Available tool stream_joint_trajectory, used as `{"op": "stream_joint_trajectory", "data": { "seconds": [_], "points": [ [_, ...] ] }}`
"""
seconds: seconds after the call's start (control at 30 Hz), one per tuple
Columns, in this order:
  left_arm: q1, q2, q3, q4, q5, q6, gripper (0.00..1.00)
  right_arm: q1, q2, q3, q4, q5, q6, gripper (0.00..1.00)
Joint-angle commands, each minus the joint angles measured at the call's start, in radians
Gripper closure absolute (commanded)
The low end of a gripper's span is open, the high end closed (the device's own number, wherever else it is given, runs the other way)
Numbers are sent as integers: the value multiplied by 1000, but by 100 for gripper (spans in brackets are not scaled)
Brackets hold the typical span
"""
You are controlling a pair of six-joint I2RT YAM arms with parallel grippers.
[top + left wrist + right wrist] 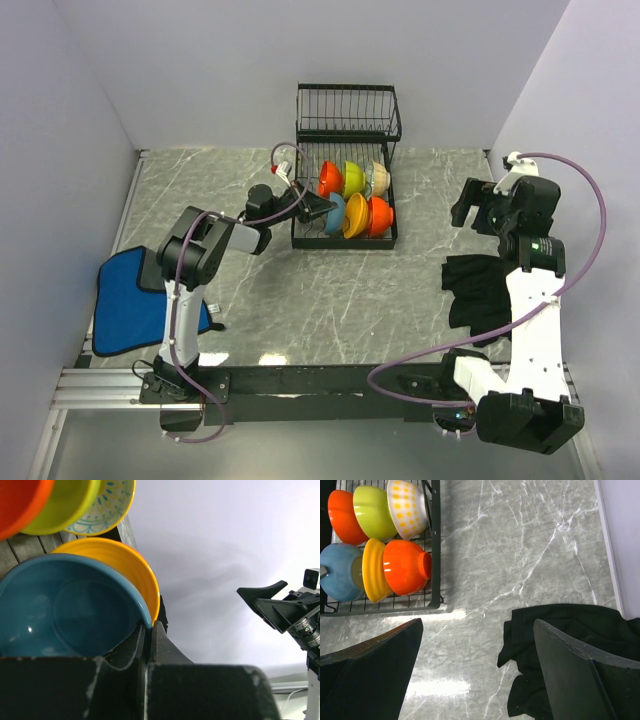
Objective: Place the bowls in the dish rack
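Observation:
The blue bowl stands on edge in the rack's lower shelf, close against the orange bowl (135,570), so it would stay. My left gripper should open now.
The black wire dish rack (300,236) stands at the back middle of the table. Its lower tier holds two rows of bowls on edge. The back row is red-orange (330,178), lime green (352,177) and cream patterned (379,178). The front row is blue (335,214), orange (355,215) and red-orange (380,215). My left gripper (317,208) is shut on the blue bowl's rim (145,615) at the rack's left side, with the orange bowl (135,570) right behind it. My right gripper (477,672) is open and empty above the table, right of the rack (436,555).
A blue folded cloth (130,300) lies at the left edge by the left arm. A crumpled black cloth (478,290) lies under the right arm and also shows in the right wrist view (560,645). The rack's upper shelf (348,110) holds nothing. Walls close in on three sides.

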Motion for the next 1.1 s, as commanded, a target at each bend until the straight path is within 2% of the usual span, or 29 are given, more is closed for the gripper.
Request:
{"op": "stream_joint_trajectory", "data": {
  "seconds": [0.0, 0.2, 0.3, 0.43, 0.7, 0.73, 0.8, 0.93, 0.97, 1.07],
  "points": [
    [1, 19, 33, 40, -22, -26, 99, -6, 27, 67, 3, 15, -15, 0],
    [6, 58, 53, 3, -28, -32, 98, -6, 56, 92, -1, 12, -15, 0],
    [10, 58, 52, 3, -25, -29, 94, -6, 67, 103, -2, 13, -41, 0],
    [18, 48, 47, -31, -35, -24, 79, -6, 76, 109, 2, 12, -41, 0],
    [35, 9, 10, -3, -30, -7, 70, -4, 76, 110, 9, 6, -38, 0],
    [35, 2, 9, -6, -25, -1, 64, -6, 76, 106, 10, 4, -36, 0],
    [35, -7, 13, -25, -21, 20, 60, -6, 71, 101, 13, 1, -33, 0],
    [36, -43, 23, -106, -19, 92, 39, -4, 56, 87, 19, -5, -32, 0],
    [36, -54, 24, -123, -21, 112, 2, -6, 53, 83, 21, -2, -30, 0],
    [38, -94, 47, -256, -16, 210, 1, -6, 30, 54, 30, 1, -32, 0]
  ]
}}
